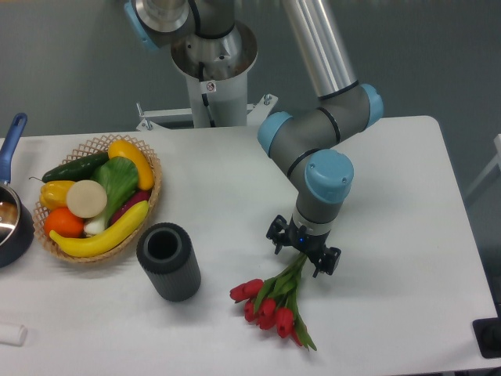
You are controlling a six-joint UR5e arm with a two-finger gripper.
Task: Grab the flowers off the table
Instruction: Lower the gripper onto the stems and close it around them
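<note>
I will next pick up the flowers (271, 302) with my gripper by their green stems. The red heads will stay free.
The flowers (271, 302), a bunch of red tulips with green stems, lie on the white table (391, 196) near its front edge, heads toward the front left and stems running up to the right. My gripper (304, 251) points straight down over the stem ends. Its black fingers (275, 233) stand spread on either side of the stems, so it looks open. The fingertips and the very ends of the stems are hidden under the wrist.
A dark grey ribbed cylinder (168, 261) stands left of the tulips. Further left is a wicker basket (153, 200) of fruit and vegetables, and a blue-handled pot (12, 219) sits at the left edge. The arm's base (211, 70) rises behind the table.
</note>
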